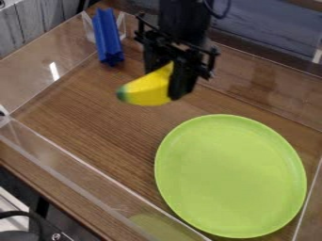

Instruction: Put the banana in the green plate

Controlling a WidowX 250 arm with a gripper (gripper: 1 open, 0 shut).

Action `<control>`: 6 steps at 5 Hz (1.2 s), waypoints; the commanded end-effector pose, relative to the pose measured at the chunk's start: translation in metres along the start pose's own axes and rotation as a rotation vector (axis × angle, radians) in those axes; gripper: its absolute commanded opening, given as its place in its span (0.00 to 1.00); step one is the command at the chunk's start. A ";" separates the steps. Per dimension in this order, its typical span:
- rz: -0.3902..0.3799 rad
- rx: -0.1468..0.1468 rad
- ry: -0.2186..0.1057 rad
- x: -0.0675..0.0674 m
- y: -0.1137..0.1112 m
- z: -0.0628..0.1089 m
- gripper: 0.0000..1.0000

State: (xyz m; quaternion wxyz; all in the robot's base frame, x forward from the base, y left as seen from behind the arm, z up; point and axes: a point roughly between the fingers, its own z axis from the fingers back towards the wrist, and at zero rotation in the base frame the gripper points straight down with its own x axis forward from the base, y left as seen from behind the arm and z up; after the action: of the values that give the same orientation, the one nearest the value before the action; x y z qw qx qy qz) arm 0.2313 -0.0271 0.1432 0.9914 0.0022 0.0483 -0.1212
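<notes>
The yellow banana hangs up and away from the green plate (232,174), so my gripper needs to move the banana about 7 cm across, over the plate, and lower it about 8 cm before it opens.
My gripper (179,83) is shut on the banana (145,90), a small yellow toy with a green tip that sticks out to the left of the black fingers. It hangs in the air above the wooden table, up and to the left of the green plate (232,174). The large lime-green plate lies flat at the lower right with nothing on it.
A tall blue object (105,38) stands upright at the back left. Clear plastic walls (51,71) enclose the wooden table on all sides. The arm reaches down from the top centre.
</notes>
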 end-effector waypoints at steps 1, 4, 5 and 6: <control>-0.017 -0.008 -0.045 -0.010 -0.031 0.006 0.00; 0.004 -0.007 -0.061 -0.016 -0.085 -0.026 0.00; 0.016 -0.003 -0.069 -0.015 -0.085 -0.041 0.00; 0.015 -0.015 -0.078 -0.013 -0.083 -0.052 0.00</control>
State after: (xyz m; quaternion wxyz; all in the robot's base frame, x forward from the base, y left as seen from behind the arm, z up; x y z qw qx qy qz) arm 0.1894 -0.1027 0.0866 0.9929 -0.0040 0.0244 -0.1160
